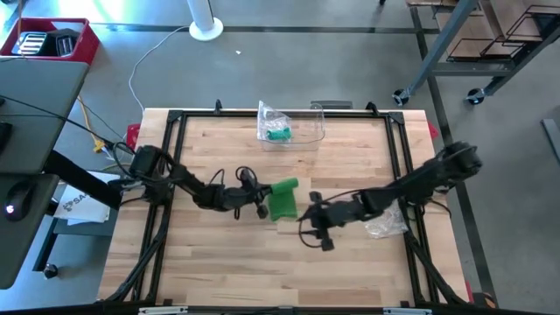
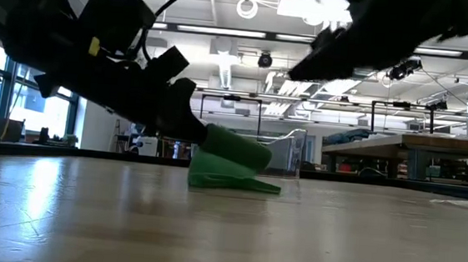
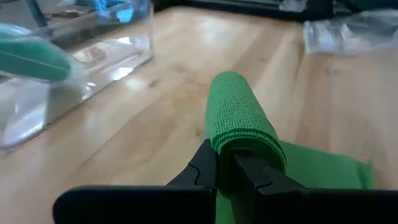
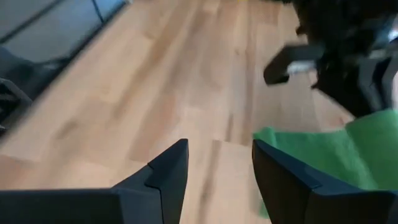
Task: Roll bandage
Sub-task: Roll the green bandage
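Note:
My right gripper reaches the green bandage next and takes hold of its roll's loose end to help roll up the bandage.
The green bandage is partly rolled: its roll (image 1: 285,186) (image 3: 239,112) is raised off the wooden table, and its unrolled tail (image 1: 282,208) (image 2: 232,181) lies flat on the wood below. My left gripper (image 1: 262,203) (image 3: 229,171) reaches in from the table's left and is shut on the roll's end. My right gripper (image 1: 306,213) (image 4: 219,168) comes from the right and hovers open just right of the tail (image 4: 311,155), touching nothing. My left gripper pinches the roll's near end (image 3: 231,148) between its two fingers (image 3: 208,168). The fingers come nearly level from the table's left, slanting a little down, and lie along the roll's length. The roll is lifted clear and tilted, and its loose tail (image 3: 323,171) rests on the table.
A clear plastic box (image 1: 302,122) (image 3: 74,68) stands at the table's far edge, with a bagged green item (image 1: 278,133) in it. A crumpled plastic wrapper (image 1: 385,226) lies at the right. Bare wood stretches along the near side.

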